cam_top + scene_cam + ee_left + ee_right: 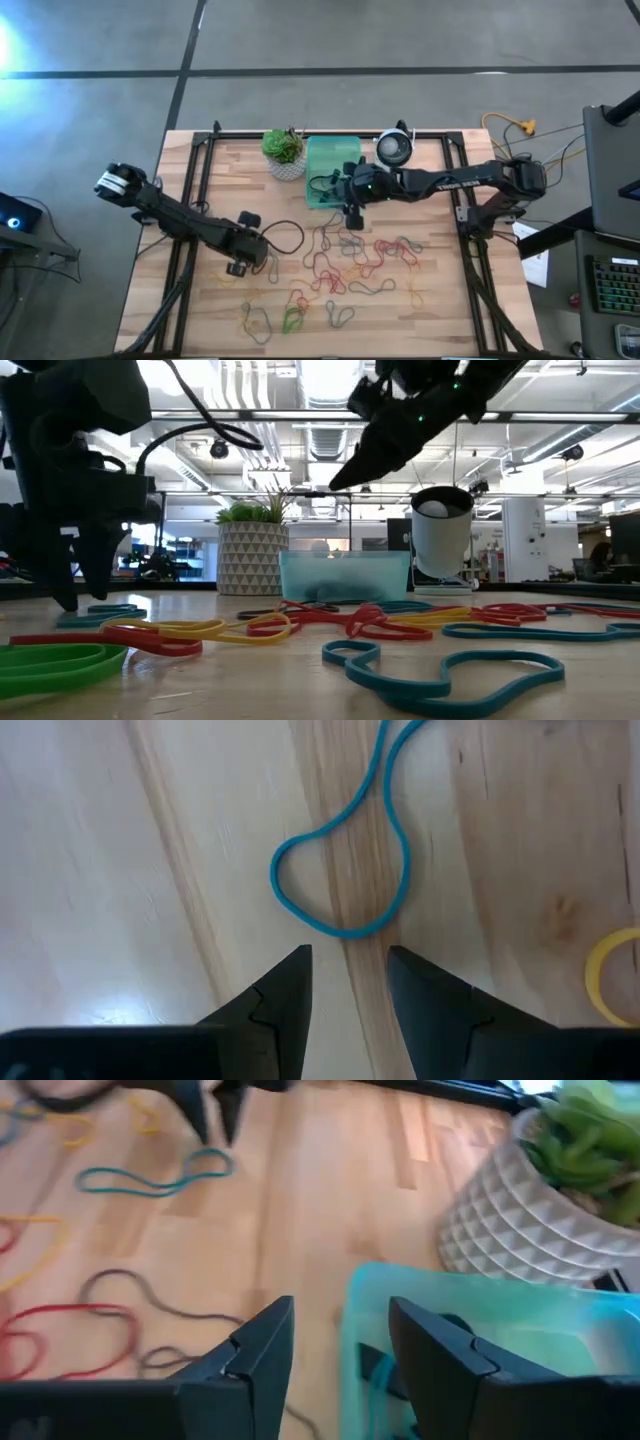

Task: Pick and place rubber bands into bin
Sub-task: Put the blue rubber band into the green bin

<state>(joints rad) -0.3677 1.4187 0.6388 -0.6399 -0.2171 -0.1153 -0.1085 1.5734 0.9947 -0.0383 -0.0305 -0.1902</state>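
I need to reach the teal rubber band with my left gripper and grab its rounded loop end (340,925), so the band can go into the bin.
Several rubber bands (350,265) in red, yellow, green, teal and dark colours lie loose on the wooden table, in the low view (330,622) in front of the mint-green bin (345,575). The bin (325,165) stands near the far edge. My left gripper (238,268) is open, low over the table's left part; its fingers point down just short of a teal band's loop (340,931). My right gripper (352,212) is open and empty, raised over the bin's near corner (400,1290), well above it in the low view (335,485).
A white pot with a green plant (284,150) stands left of the bin, and a round white-and-dark device (394,148) stands to its right. Black frame rails run along the table's left, right and far sides. Bare wood lies between the left gripper and the bin.
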